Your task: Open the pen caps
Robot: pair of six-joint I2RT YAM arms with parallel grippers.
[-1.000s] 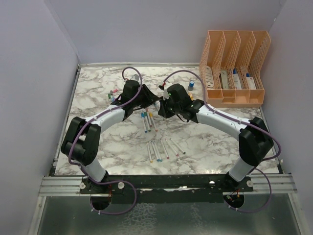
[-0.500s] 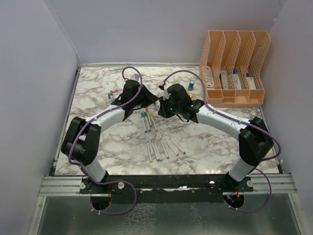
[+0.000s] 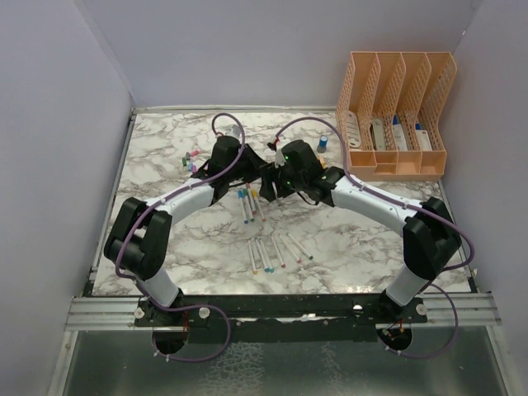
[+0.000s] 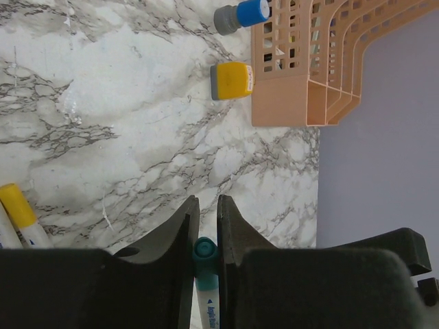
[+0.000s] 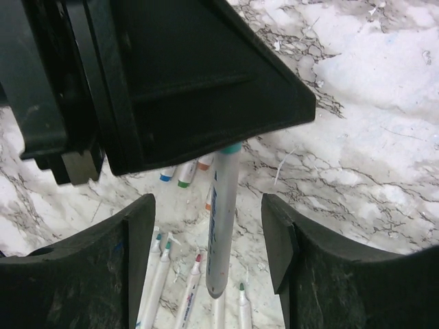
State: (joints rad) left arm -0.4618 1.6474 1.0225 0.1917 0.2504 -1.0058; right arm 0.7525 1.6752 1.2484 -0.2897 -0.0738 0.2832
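My right gripper should close on the pen's body, because the fingers reach past the lower end of the white pen's body (image 5: pixel 221 233).
My left gripper (image 4: pixel 208 203) is shut on the teal capped end of a white pen (image 4: pixel 206 274), held above the table's middle (image 3: pixel 262 175). In the right wrist view that pen (image 5: pixel 223 219) hangs down from the left gripper's black body (image 5: pixel 171 82). It hangs between the fingers of my open right gripper (image 5: pixel 209 229), apart from both pads. Several capped pens (image 3: pixel 247 203) lie under the grippers. Several uncapped pens (image 3: pixel 271 250) lie nearer the arm bases. Loose pen caps (image 3: pixel 191 159) sit at the left of the table.
A peach file organiser (image 3: pixel 396 115) stands at the back right, its corner close in the left wrist view (image 4: pixel 302 82). A stubby blue bottle (image 4: pixel 243 14) and an orange one (image 4: pixel 232 80) stand beside it. A yellow-capped pen (image 4: pixel 17 209) lies at the left.
My right gripper has opened and let go of the pen's barrel. The left gripper has closed on the pen's teal end and shifted slightly to the right.
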